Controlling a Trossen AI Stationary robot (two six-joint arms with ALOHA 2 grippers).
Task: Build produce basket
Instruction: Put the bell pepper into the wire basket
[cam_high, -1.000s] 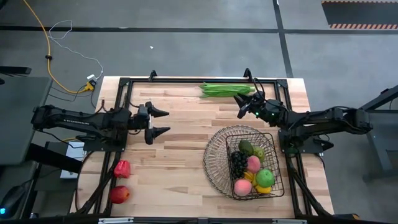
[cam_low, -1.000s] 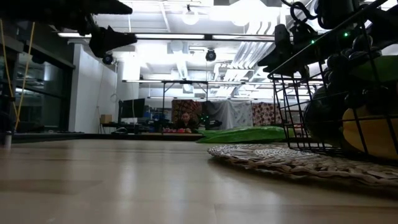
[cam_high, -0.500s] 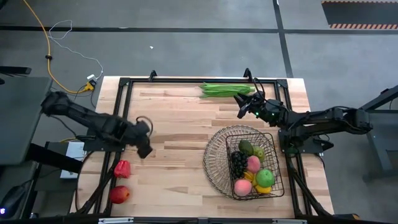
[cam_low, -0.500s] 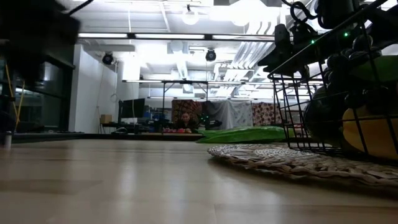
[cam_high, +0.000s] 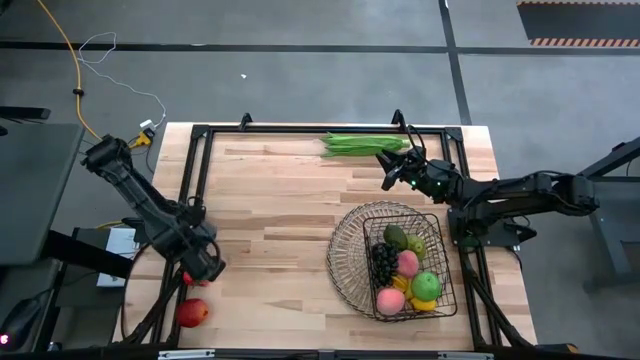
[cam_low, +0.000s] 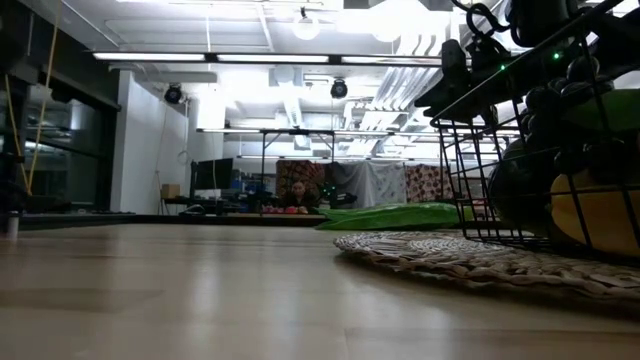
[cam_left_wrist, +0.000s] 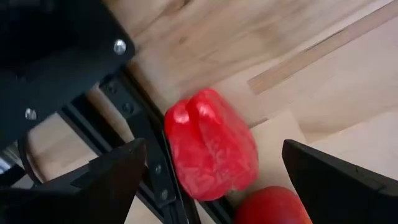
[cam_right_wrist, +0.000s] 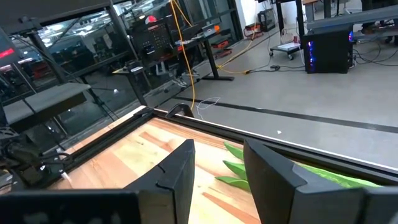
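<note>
Next, my left gripper picks up the red pepper by its rounded sides, to add it to the produce in the wire basket.
The dark wire basket stands at the near right and holds several fruits, among them grapes, peaches and a green apple. A red pepper lies on the wood by the black frame rail at the near left. A red apple lies just nearer. My left gripper hangs over the pepper, pointing down and open, with a finger on either side and above it. Long green beans lie at the far edge. My right gripper waits level beside them, open and with nothing in it.
A black frame rail runs along the table's left side, right next to the pepper. A round woven mat under the basket spreads over the near right. Bare wood lies between the pepper and the basket.
My left arm has swung from the table's left middle toward the near left corner. Its gripper has tipped from level to pointing down, has rolled, and now stands over the red pepper, still open. No fruit has moved.
</note>
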